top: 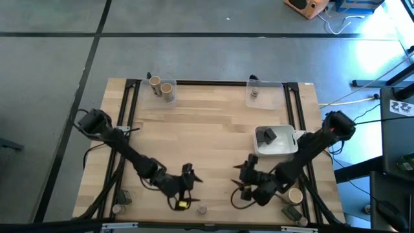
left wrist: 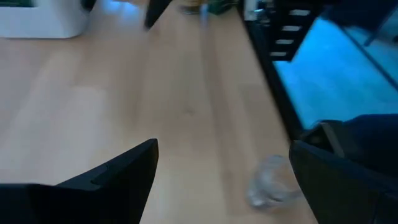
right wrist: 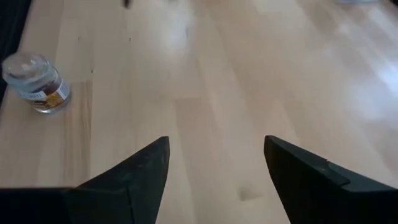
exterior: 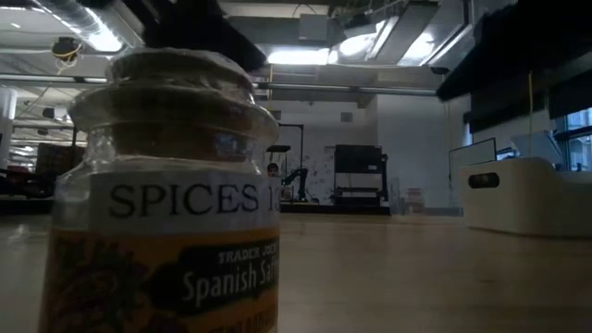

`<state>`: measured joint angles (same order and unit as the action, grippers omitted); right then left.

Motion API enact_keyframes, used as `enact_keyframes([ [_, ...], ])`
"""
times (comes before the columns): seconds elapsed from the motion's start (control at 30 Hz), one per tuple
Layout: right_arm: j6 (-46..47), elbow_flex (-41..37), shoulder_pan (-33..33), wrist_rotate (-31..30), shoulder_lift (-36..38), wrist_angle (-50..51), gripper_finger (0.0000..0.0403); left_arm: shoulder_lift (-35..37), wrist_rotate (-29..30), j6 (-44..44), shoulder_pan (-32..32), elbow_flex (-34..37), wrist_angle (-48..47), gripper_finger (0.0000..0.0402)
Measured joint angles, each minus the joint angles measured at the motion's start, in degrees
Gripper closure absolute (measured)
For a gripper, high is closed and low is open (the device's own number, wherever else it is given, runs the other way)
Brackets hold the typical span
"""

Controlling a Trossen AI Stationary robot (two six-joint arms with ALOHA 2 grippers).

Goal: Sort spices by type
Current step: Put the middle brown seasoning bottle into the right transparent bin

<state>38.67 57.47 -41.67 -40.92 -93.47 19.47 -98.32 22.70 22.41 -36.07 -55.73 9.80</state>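
My right gripper grips the small clear jar by its capped top (right wrist: 26, 65) next, to sort it into its tray.
A small clear spice jar (top: 202, 208) stands at the table's near edge. It also fills the low view (exterior: 166, 194), where its label reads "SPICES". My left gripper (top: 191, 176) hovers open just left of and beyond it; the jar (left wrist: 270, 180) shows beside one finger, apart from it. My right gripper (top: 239, 178) hovers open to the jar's right, with the jar (right wrist: 34, 81) farther off. Two tan cylinders (top: 162, 87) sit in a clear tray at the far left. Another small spice jar (top: 255, 94) sits in a clear tray at the far right. A dark boxy pack (top: 266, 135) lies in the white dish (top: 284, 147).
More spices lie on the wood by the near left corner (top: 121, 202) and by the near right corner (top: 294, 202). Black frame rails (top: 129, 103) run along the table's left and right sides. Bare wood (top: 207, 136) spreads across the middle.
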Motion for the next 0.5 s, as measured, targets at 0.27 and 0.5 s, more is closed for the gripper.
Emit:
enact_keyframes([
  [0.27, -3.02, -0.02, 0.04, 3.78, -6.43, -11.52, 0.0141, -6.58, 1.47, 3.33, -5.32, -5.37, -0.02, 0.0057],
  [0.5, -13.82, 0.02, 0.04, 12.87, -7.83, -30.05, 0.0141, -10.93, 4.38, 11.77, -9.21, -7.15, -0.71, 0.0057],
])
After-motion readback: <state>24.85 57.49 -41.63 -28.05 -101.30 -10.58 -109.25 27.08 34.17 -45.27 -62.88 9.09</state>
